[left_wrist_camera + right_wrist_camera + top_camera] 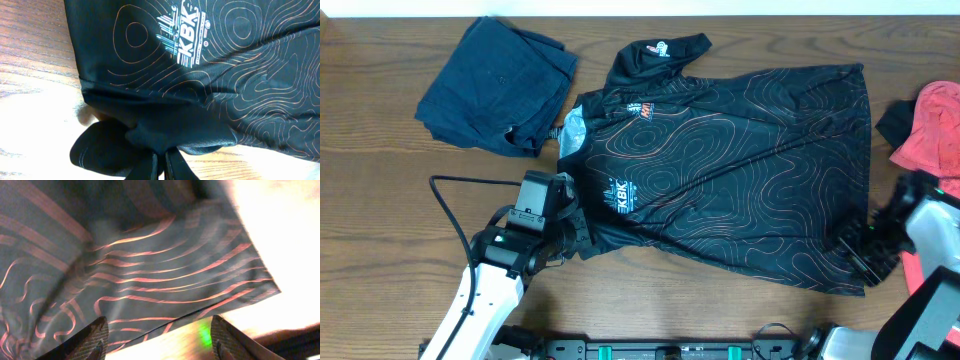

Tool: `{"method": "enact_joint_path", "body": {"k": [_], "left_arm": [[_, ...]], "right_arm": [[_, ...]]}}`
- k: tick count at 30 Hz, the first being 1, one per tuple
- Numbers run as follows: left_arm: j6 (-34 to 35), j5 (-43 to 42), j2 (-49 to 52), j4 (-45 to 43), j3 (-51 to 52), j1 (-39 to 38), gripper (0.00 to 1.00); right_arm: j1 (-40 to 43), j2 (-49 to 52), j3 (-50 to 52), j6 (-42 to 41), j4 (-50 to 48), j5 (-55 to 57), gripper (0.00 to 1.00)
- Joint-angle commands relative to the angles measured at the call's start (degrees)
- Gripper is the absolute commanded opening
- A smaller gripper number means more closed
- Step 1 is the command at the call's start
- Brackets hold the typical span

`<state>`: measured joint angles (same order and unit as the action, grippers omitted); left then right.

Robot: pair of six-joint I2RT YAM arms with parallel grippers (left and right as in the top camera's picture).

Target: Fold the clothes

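My right gripper picks up the black jersey [720, 170] by its near hem corner next, so the jersey's near side folds over alongside the near sleeve.
The black jersey [720, 170] with thin orange contour lines lies spread flat on the wooden table, collar to the left, hem to the right. Its KBK logo [192, 37] shows in the left wrist view. My left gripper [575, 238] is shut on the jersey's near sleeve [145, 142], which bunches around the fingers. My right gripper [860, 255] is open at the jersey's near hem corner [200, 300]; its fingers [159, 340] straddle the hem edge just above the table.
A plain navy-blue folded garment [500, 85] lies at the back left. A coral-red garment [935, 125] lies at the right edge with a black piece beside it. A black cable [450, 210] runs along the left arm.
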<state>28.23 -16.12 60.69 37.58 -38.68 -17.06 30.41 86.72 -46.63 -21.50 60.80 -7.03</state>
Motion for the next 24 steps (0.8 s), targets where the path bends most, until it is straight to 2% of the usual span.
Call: {"method": "enact_joint_path", "body": {"k": [1,5,12,13,14,15,16,17,24], "left_arm": [[-1.01,0.81,-0.09,0.26,-0.66,-0.11,0.06],[-1.01,0.83,-0.09,0.24,-0.66,-0.11,0.06],[-1.66,0.85,-0.09,0.24,-0.66,-0.11,0.06],[-1.66,0.83,-0.09,0.24,-0.66,-0.11,0.06],[-1.64,0.83,-0.09,0.26,-0.66,-0.11,0.06],[-1.64,0.83,-0.09,0.26,-0.66,-0.11,0.06],[-1.64,0.83,-0.09,0.26,-0.66,-0.11,0.06],[-1.64,0.83,-0.09,0.28,-0.66,-0.11,0.06],[-2.1,0.79,-0.09,2.6,-0.66,-0.13,0.06]], "right_arm": [[5.29,-0.59,2.01,-1.64,-0.04,1.25,0.63],[9.64,-0.57,6.27,-1.64,-3.58,1.22,0.63],[11.58,-0.57,12.63,-2.71,-11.69,1.05,0.61],[11.58,-0.57,13.03,-2.71,-11.87,1.14,0.58],[11.58,-0.57,13.31,-2.71,-12.26,1.27,0.47],[11.58,-0.57,13.31,-2.69,-12.24,1.22,0.32],[11.58,-0.59,13.18,-2.69,-12.09,1.18,0.12],[11.58,-0.66,12.92,-2.69,-11.74,1.18,0.03],[11.58,-6.45,9.75,1.44,-5.25,-2.93,0.01]]}}
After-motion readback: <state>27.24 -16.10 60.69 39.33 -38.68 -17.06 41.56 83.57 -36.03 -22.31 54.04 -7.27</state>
